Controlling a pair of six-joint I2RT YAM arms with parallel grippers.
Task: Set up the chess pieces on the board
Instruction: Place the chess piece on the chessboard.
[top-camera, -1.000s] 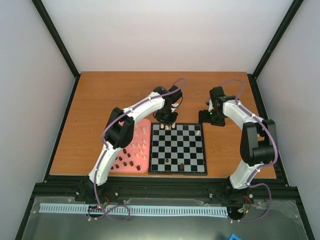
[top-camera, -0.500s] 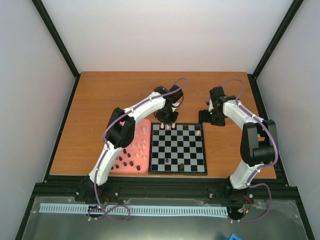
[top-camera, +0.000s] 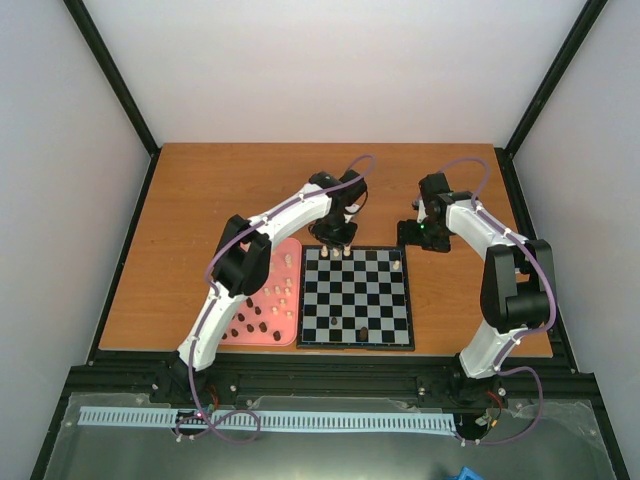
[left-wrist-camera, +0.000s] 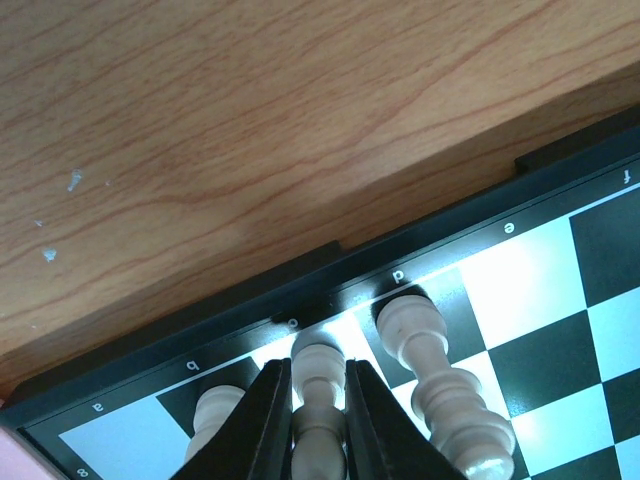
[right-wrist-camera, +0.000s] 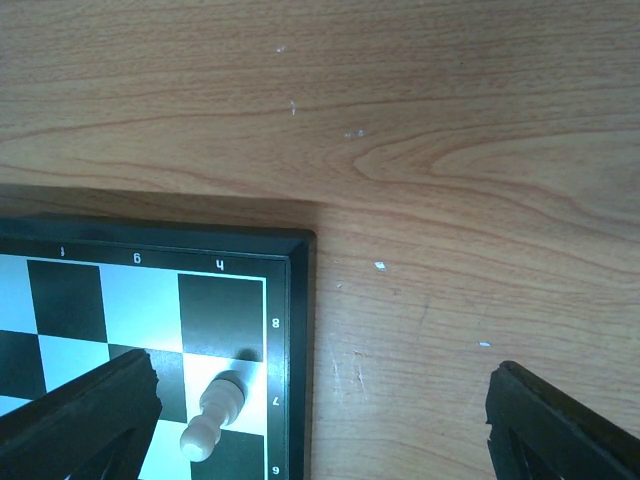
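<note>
I should open my left gripper now, because the base of the cream piece is on the flat c square and the piece would stay standing.
The board (top-camera: 357, 346) lies in the middle of the table. My left gripper (top-camera: 335, 240) is at its far edge, shut on a cream piece (left-wrist-camera: 318, 395) that stands on the c square of the far row. The fingers (left-wrist-camera: 268, 420) press both sides of it. Cream pieces stand on the b square (left-wrist-camera: 213, 415) and the d square (left-wrist-camera: 432, 375) beside it. My right gripper (top-camera: 415, 233) is open and empty, off the board's far right corner. A cream pawn (right-wrist-camera: 213, 420) stands on h7. Two dark pieces (top-camera: 333, 322) stand near the near edge.
A pink tray (top-camera: 283, 338) left of the board holds several cream and dark pieces. The left arm reaches over its far end. Bare wooden table (right-wrist-camera: 450, 150) lies beyond the board and to its right.
My left gripper has shifted very slightly at the board's far edge, still on the cream piece. The right arm has not moved.
</note>
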